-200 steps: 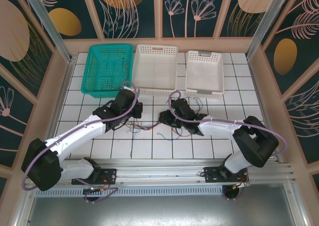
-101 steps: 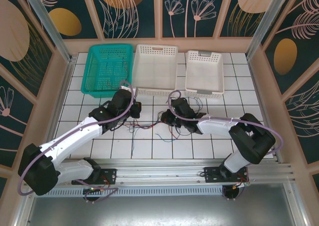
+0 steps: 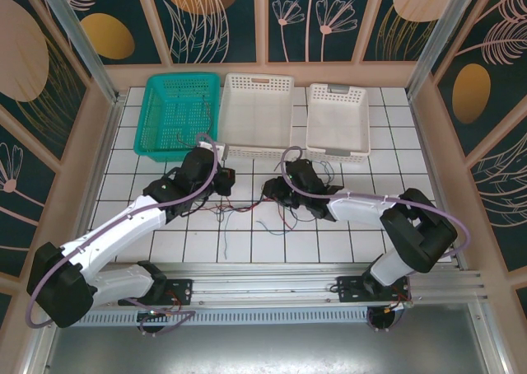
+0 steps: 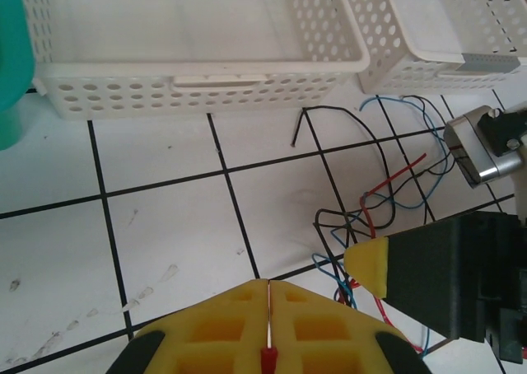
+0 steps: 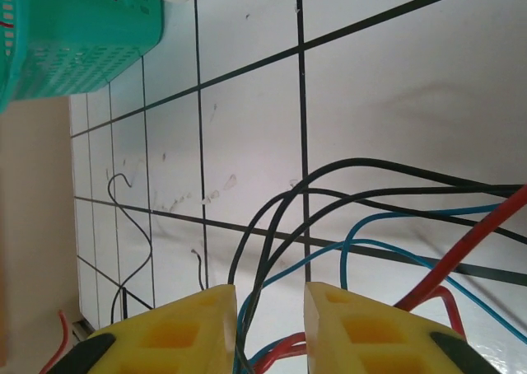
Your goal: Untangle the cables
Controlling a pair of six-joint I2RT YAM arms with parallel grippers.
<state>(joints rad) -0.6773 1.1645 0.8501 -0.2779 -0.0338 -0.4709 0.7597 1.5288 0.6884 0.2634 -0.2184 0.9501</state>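
Note:
My right gripper grabs a black cable (image 3: pixel 265 198) (image 5: pixel 255 298) at the knot next, away from the held red end, to untangle the cables.
The cables (image 3: pixel 247 210) lie as a loose knot of thin red, blue and black wires on the white tiles between my two grippers. My left gripper (image 3: pixel 219 185) (image 4: pixel 269 285) is shut, and its yellow pads pinch the thin metal end of a red cable (image 4: pixel 269 359). The rest of the tangle (image 4: pixel 385 203) spreads on the tiles ahead and to its right. My right gripper (image 3: pixel 272 195) (image 5: pixel 270 308) is open over the knot. Black and blue cables run loosely through its gap, and a red cable (image 5: pixel 478 238) passes beside its right finger (image 5: pixel 362 324).
Along the back stand a teal basket (image 3: pixel 177 114) and two white baskets (image 3: pixel 258 114) (image 3: pixel 338 120). The nearer white basket's wall (image 4: pixel 198 65) is just beyond the left gripper. A loose wire (image 3: pixel 225 240) trails toward the front rail.
The right gripper's jaws have parted over the cables. The left gripper has drawn slightly left with the red cable, still shut.

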